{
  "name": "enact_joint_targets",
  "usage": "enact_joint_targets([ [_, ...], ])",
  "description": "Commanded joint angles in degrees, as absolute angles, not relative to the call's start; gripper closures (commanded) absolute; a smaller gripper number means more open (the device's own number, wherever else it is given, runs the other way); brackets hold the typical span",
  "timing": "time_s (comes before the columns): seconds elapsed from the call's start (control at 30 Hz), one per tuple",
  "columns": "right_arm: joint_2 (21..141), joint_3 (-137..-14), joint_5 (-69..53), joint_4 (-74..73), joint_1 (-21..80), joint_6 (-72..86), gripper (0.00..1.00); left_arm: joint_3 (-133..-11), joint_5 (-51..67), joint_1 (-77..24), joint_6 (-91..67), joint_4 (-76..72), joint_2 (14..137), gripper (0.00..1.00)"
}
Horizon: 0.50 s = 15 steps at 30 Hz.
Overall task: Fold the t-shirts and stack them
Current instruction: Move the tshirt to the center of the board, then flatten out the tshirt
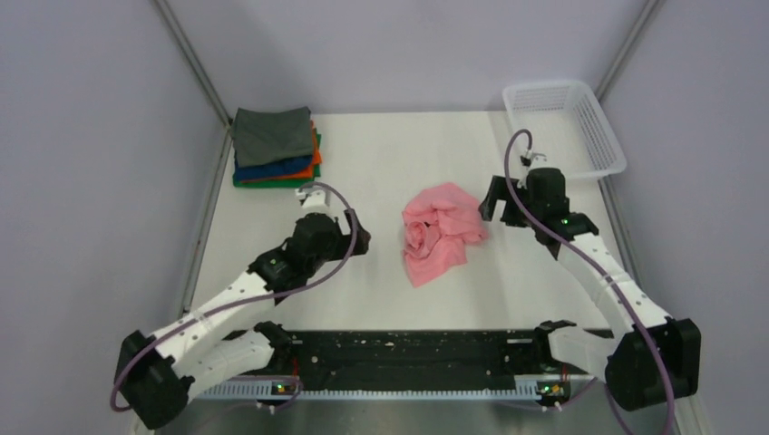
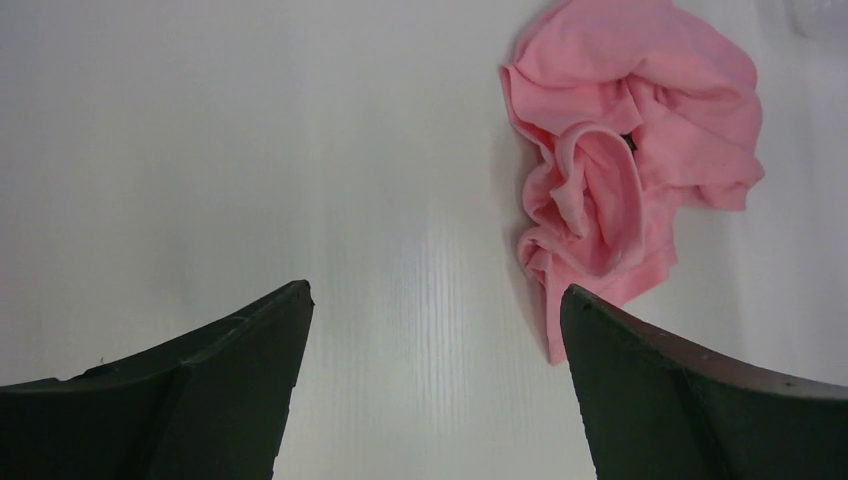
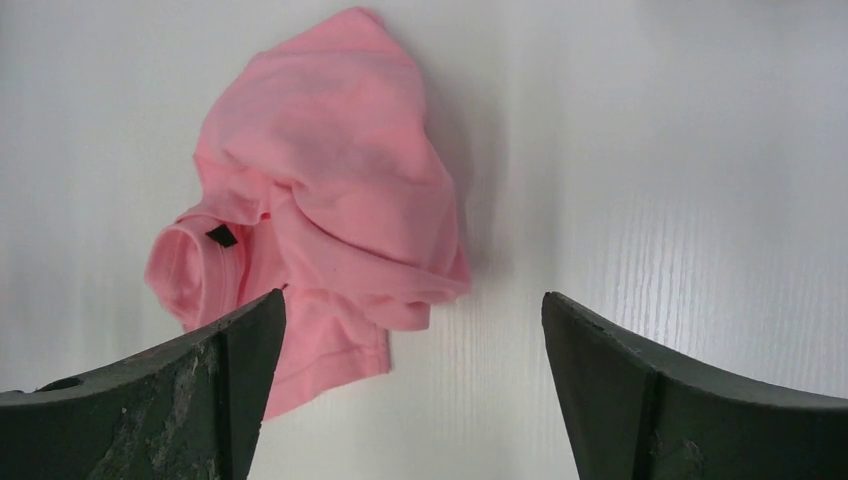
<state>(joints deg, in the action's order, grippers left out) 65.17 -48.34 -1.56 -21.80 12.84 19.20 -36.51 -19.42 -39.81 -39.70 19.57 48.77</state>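
Observation:
My left gripper needs to spread the crumpled pink t-shirt for folding, so next it needs to grab the looped collar edge (image 1: 418, 227) (image 2: 598, 136) of the t-shirt beside the black tag.
A crumpled pink t-shirt (image 1: 440, 231) lies in a heap at the middle of the white table; it also shows in the left wrist view (image 2: 625, 160) and the right wrist view (image 3: 320, 190). Folded t-shirts (image 1: 275, 148) are stacked at the back left, dark grey on top of blue, orange and green. My left gripper (image 1: 355, 234) hovers left of the pink heap, open and empty (image 2: 435, 295). My right gripper (image 1: 499, 201) hangs just right of the heap, open with nothing between its fingers (image 3: 412, 300). Neither gripper touches the cloth.
A white mesh basket (image 1: 567, 127) stands at the back right corner, close behind my right arm. Grey walls close in the table on the left, back and right. A black rail (image 1: 408, 358) runs along the near edge between the arm bases.

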Motion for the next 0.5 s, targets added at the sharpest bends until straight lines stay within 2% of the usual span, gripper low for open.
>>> enact_joint_targets([
  [0.0,60.3,-43.2,-4.7,-18.4,13.3,19.6,0.04,-38.2,-1.6,-40.0,-38.5,5.9,60.5,0.01],
  [0.17,59.7,-37.5,-6.8,-15.0,15.0,23.9,0.06,-44.0,9.9,-40.2,-38.3,-3.3,74.8,0.01],
  [0.4,60.9,-32.5,-7.6,-10.3,15.2,26.6,0.07,-55.5,14.2,-40.2,-37.2,-6.1,92.3,0.08],
  [0.47,61.4,-31.9,-7.5,-8.7,15.3,27.0,0.07,-59.0,14.8,-40.2,-36.8,-4.6,96.8,0.13],
])
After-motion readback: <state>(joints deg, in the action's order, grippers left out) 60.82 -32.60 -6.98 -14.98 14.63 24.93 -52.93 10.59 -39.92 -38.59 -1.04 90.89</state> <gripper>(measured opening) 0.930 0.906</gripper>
